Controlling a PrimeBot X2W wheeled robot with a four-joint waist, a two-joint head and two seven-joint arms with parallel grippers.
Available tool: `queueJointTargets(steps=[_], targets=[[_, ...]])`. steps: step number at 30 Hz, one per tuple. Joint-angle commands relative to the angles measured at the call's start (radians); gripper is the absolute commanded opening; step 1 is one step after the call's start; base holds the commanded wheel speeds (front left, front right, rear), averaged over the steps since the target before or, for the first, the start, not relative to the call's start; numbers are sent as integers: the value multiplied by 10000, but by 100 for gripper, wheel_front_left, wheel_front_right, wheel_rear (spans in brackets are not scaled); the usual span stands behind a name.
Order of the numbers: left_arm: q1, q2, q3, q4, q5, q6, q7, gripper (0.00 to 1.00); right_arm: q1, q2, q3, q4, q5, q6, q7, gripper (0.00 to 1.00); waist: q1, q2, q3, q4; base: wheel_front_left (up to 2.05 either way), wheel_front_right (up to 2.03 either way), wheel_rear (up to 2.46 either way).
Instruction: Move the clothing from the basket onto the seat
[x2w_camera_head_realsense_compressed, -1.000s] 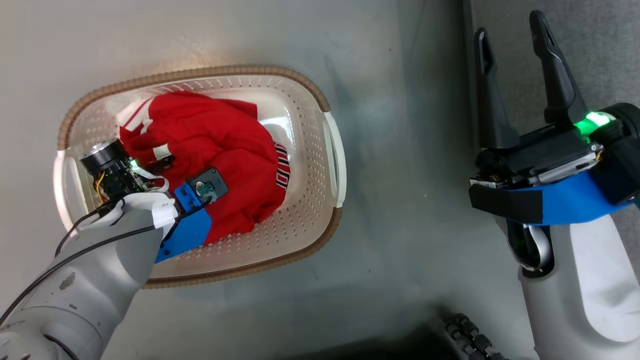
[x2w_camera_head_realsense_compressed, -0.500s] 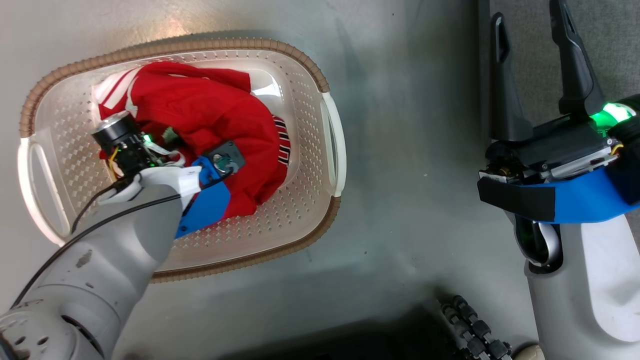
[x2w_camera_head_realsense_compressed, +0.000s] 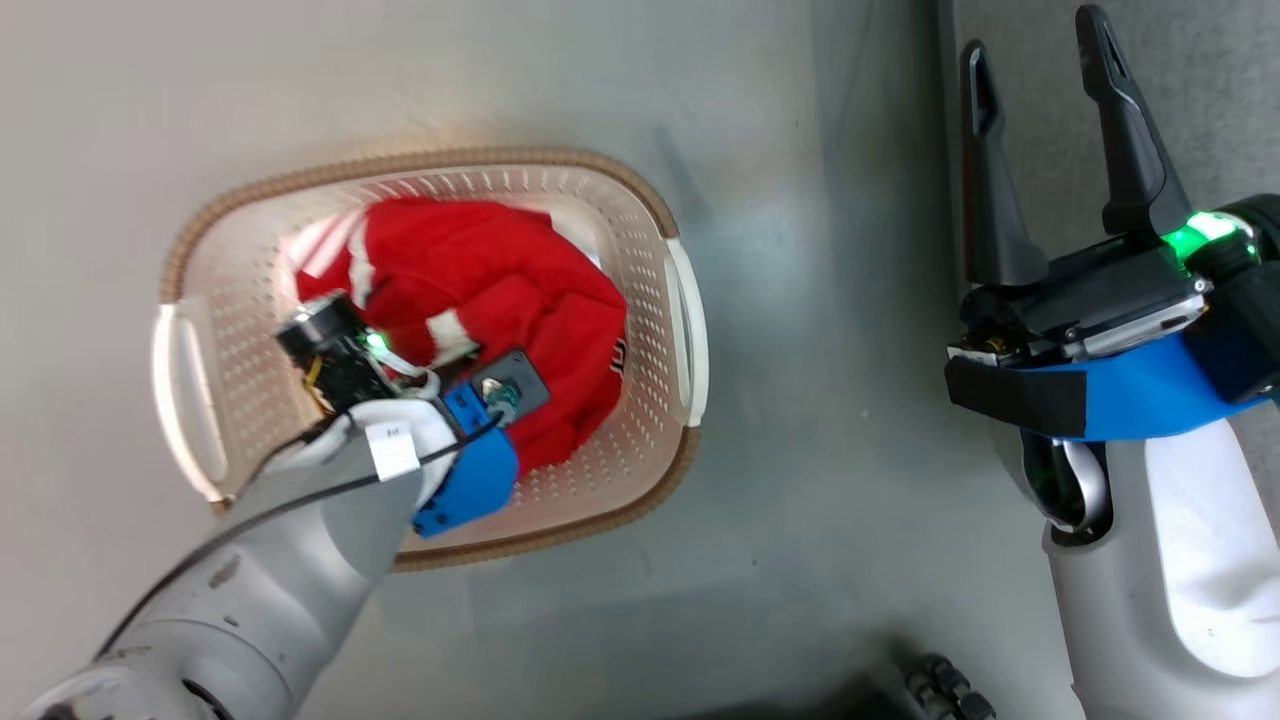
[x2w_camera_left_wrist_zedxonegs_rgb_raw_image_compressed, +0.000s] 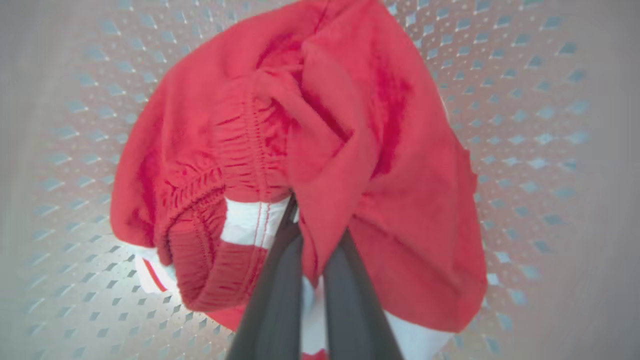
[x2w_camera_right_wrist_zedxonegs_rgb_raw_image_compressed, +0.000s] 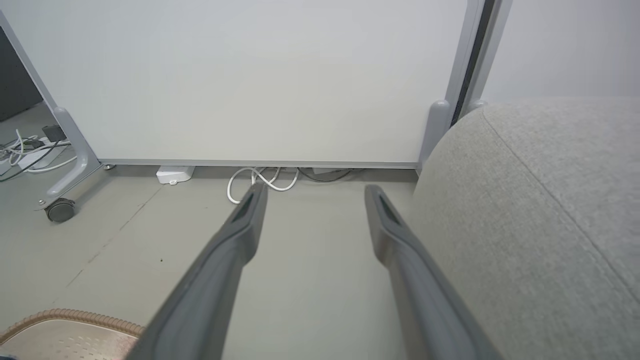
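I should next pick up the red clothing with my left gripper by a loose fold of its fabric (x2w_camera_head_realsense_compressed: 516, 288), to move the clothing onto the seat.
The cream basket (x2w_camera_head_realsense_compressed: 690, 330) with a brown rim stands on the grey floor. Inside it lies the clothing (x2w_camera_head_realsense_compressed: 510, 280), red with white stripes, bunched into a mound. My left arm (x2w_camera_head_realsense_compressed: 300, 530) reaches down into the basket from the lower left. In the left wrist view my left gripper (x2w_camera_left_wrist_zedxonegs_rgb_raw_image_compressed: 315, 230) is shut on a fold of the red clothing (x2w_camera_left_wrist_zedxonegs_rgb_raw_image_compressed: 320, 125) beside a ribbed waistband, over the perforated basket floor (x2w_camera_left_wrist_zedxonegs_rgb_raw_image_compressed: 525, 125). My right gripper (x2w_camera_head_realsense_compressed: 1033, 40) hangs open with nothing in it, off to the right by the grey seat (x2w_camera_head_realsense_compressed: 1220, 100). The right gripper (x2w_camera_right_wrist_zedxonegs_rgb_raw_image_compressed: 316, 195) points along the floor beside the seat (x2w_camera_right_wrist_zedxonegs_rgb_raw_image_compressed: 540, 210).
A white partition panel (x2w_camera_right_wrist_zedxonegs_rgb_raw_image_compressed: 250, 75) on a castor (x2w_camera_right_wrist_zedxonegs_rgb_raw_image_compressed: 60, 210) stands ahead of the right gripper, with white cables (x2w_camera_right_wrist_zedxonegs_rgb_raw_image_compressed: 260, 180) at its foot. The basket's rim (x2w_camera_right_wrist_zedxonegs_rgb_raw_image_compressed: 65, 317) shows at the lower left there. A black ribbed object (x2w_camera_head_realsense_compressed: 940, 690) lies at the bottom edge.
My left gripper has gone from open to shut on the red clothing, which is now gathered into a tighter bunch. The head camera has shifted. The right gripper stays open.
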Motion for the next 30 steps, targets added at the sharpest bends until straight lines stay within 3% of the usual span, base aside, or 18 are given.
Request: queueJointTargets(steps=[1, 16, 30], targets=[[195, -120, -25, -125, -274, 1, -363, 0, 183, -24, -47, 102, -116, 5, -31, 100, 0, 0, -801, 323, 0, 0, 0], [1011, -670, 802, -846, -2149, 1, -1670, 0, 1456, -26, -256, 777, -344, 5, -31, 100, 0, 0, -3812, 1135, 0, 0, 0], [2061, 291, 3438, -4743, -1994, 485, -1678, 0, 2727, -24, -399, 1175, -281, 5, -31, 100, 0, 0, -6198, 1507, 0, 0, 0]])
